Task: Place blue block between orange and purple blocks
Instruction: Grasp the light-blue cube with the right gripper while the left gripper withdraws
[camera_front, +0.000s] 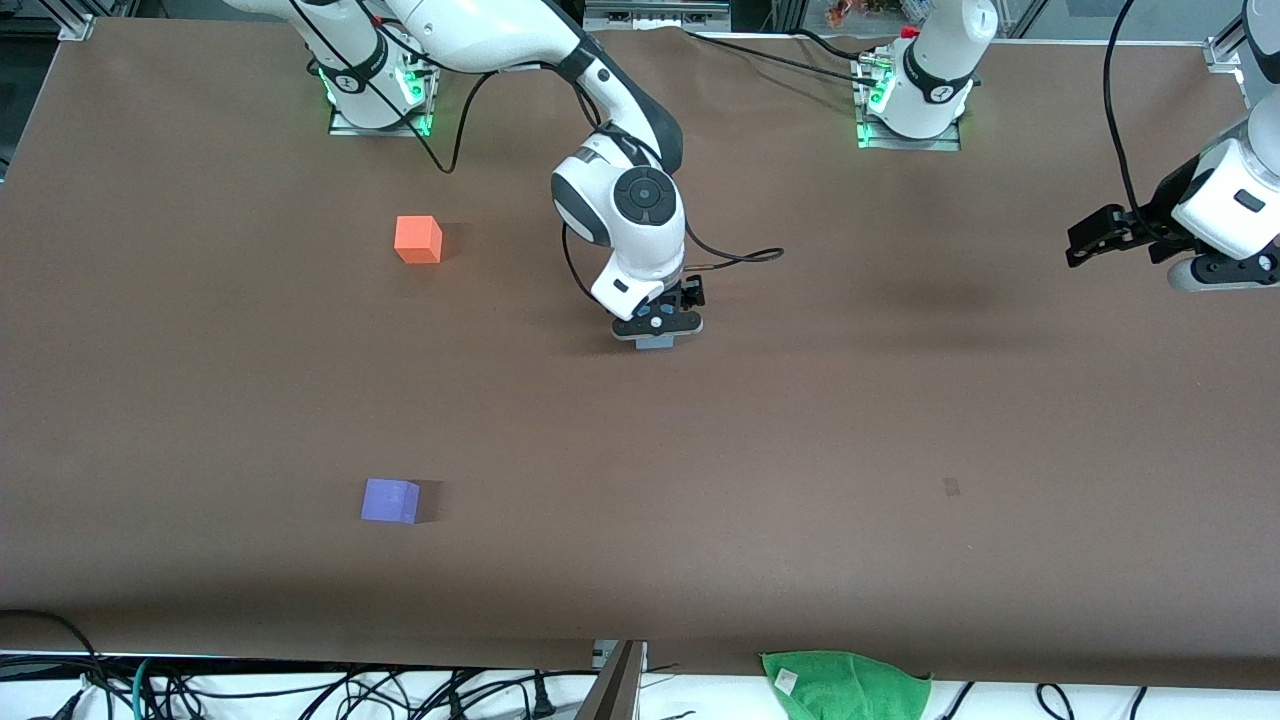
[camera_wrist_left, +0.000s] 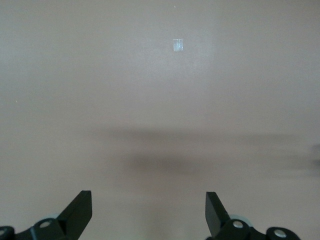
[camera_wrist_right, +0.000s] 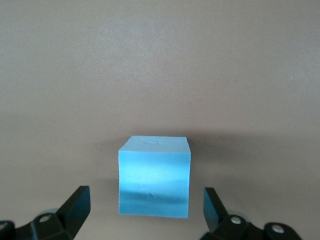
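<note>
The blue block (camera_wrist_right: 154, 176) goes between the orange and purple blocks; my right gripper should grab its two opposite sides next.
The blue block (camera_wrist_right: 154, 176) sits on the brown table between the open fingers of my right gripper (camera_wrist_right: 146, 196), with a gap on each side. In the front view this gripper (camera_front: 657, 338) is low over the table's middle and hides most of the block. The orange block (camera_front: 418, 240) lies toward the right arm's end, nearer the bases. The purple block (camera_front: 390, 501) lies at the same end, nearer the front camera. My left gripper (camera_front: 1090, 238) waits open and empty over the left arm's end, also shown in its wrist view (camera_wrist_left: 148, 197).
A green cloth (camera_front: 845, 685) hangs at the table's front edge. A small pale mark (camera_front: 951, 487) is on the table surface, also in the left wrist view (camera_wrist_left: 178, 45). Cables lie along the front edge and near the arm bases.
</note>
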